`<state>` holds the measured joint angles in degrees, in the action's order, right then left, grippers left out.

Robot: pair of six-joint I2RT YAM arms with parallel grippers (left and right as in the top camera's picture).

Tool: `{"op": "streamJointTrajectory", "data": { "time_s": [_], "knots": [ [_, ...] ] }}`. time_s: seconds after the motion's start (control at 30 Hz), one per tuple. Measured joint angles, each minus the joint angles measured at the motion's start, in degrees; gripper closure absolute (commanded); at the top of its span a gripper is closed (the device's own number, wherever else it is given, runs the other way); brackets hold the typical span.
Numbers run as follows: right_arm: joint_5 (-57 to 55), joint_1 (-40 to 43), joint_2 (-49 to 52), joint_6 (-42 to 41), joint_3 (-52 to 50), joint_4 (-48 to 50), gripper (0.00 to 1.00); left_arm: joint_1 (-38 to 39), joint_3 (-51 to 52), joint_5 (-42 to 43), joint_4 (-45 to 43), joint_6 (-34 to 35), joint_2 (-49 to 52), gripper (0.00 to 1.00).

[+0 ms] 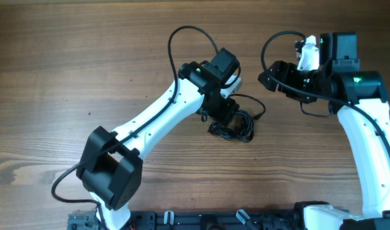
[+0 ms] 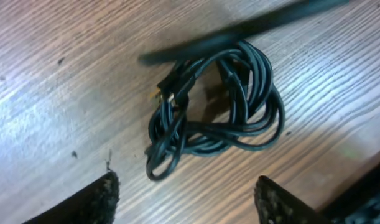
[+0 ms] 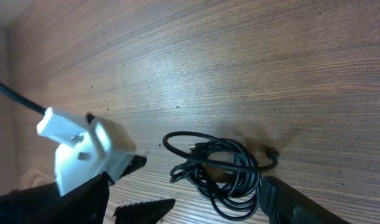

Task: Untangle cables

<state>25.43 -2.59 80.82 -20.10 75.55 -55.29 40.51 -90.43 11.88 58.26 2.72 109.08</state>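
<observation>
The small loop at the edge of the cable bundle is the part my left gripper needs to grab next. The far coils then stay free for my right gripper to untangle.
The cables lie as one knotted black bundle on the wooden table, a thin strand looping out to the right. My left gripper hovers right over the bundle's left edge. In the left wrist view the bundle lies on the wood ahead of my open, empty fingers. My right gripper is up and to the right of the bundle, apart from it. In the right wrist view the bundle lies between my open fingers, with the left gripper's white body at its left.
The wooden table fills the view. Thick black wires arch over both arms. A blurred dark strip crosses above the bundle in the left wrist view. A black rail runs along the front edge.
</observation>
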Motion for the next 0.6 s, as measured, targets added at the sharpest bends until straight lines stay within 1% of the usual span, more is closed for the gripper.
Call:
{"op": "streamJointTrajectory", "data": {
  "time_s": [0.17,0.23,0.27,0.3,0.37,0.43,0.47,0.5,0.6],
  "knots": [
    [0.0,0.0,1.0,0.9,0.0,-0.5,0.20,0.0,0.1,0.0,-1.8,-5.2,6.7,0.34],
    [0.0,0.0,1.3,0.9,0.0,-0.5,0.20,0.0,0.1,0.0,-4.0,-6.4,8.6,0.41],
    [0.0,0.0,1.5,0.9,0.0,-0.5,0.20,0.0,0.1,0.0,-4.8,-7.0,9.3,0.54],
    [0.0,0.0,1.7,0.9,0.0,-0.5,0.20,0.0,0.1,0.0,-4.8,-7.2,10.0,0.65],
    [0.0,0.0,1.9,0.9,0.0,-0.5,0.20,0.0,0.1,0.0,-4.6,-7.5,10.9,0.69],
    [0.0,0.0,1.9,0.9,0.0,-0.4,0.20,0.0,0.1,0.0,-4.2,-8.0,11.9,0.76],
    [0.0,0.0,1.9,0.9,0.0,-0.4,0.20,0.0,0.1,0.0,-4.2,-8.0,11.9,0.89],
    [0.0,0.0,1.9,0.9,0.0,-0.4,0.20,0.0,0.1,0.1,-4.2,-8.1,11.9,0.96],
    [0.0,0.0,1.9,0.9,0.0,-0.4,0.20,0.1,0.1,0.4,-4.3,-7.5,11.9,0.96]
  ]
}}
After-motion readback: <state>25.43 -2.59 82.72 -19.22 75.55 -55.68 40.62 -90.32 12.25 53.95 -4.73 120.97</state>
